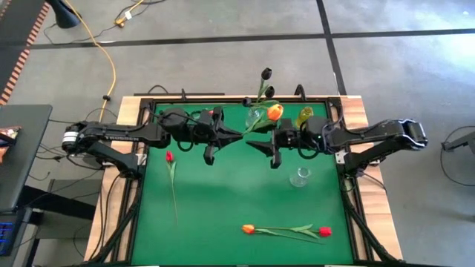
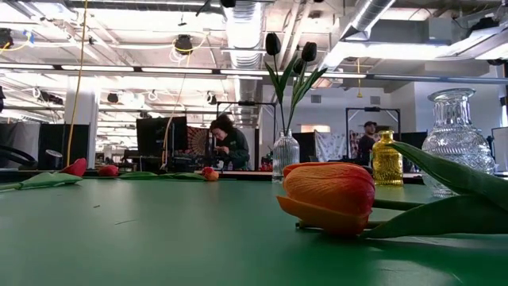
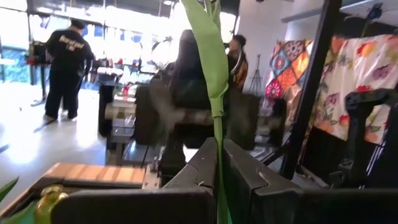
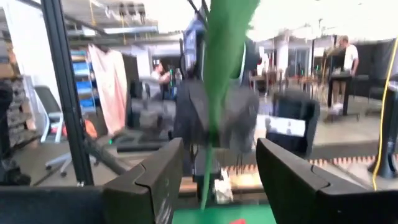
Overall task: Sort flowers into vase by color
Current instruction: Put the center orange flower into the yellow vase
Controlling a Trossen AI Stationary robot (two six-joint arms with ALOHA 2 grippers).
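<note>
The robot will next sort the orange tulip into the yellow vase, so its right gripper will grab the tulip by its green stem below the leaf (image 1: 246,133) (image 4: 209,153).
My left gripper (image 1: 236,135) is shut on the green stem of an orange tulip (image 1: 274,113), whose head sits beside the clear vase (image 1: 256,116) holding near-black tulips (image 1: 266,73). My right gripper (image 1: 257,146) faces it, open. In the right wrist view its fingers stand on either side of the tulip's stem (image 4: 208,155) without clearly touching it. A red tulip (image 1: 169,156) lies flat at the table's left. An orange tulip (image 1: 248,229) and a red one (image 1: 324,231) lie along the near edge. My left gripper (image 3: 219,190) pinches the orange tulip's thin stem (image 3: 216,134) between its two shut fingers, which lie across the stem. The stem and a long leaf (image 3: 208,43) stick out past the fingertips. The tulip looks lifted clear of the table, its head toward the far right.
A yellow vase (image 1: 304,115) stands at the far side by the right arm, and an empty clear vase (image 1: 299,176) stands right of centre. The green mat (image 1: 223,193) has free room in the middle. In the low view an orange tulip (image 2: 329,195) lies close to the camera.
</note>
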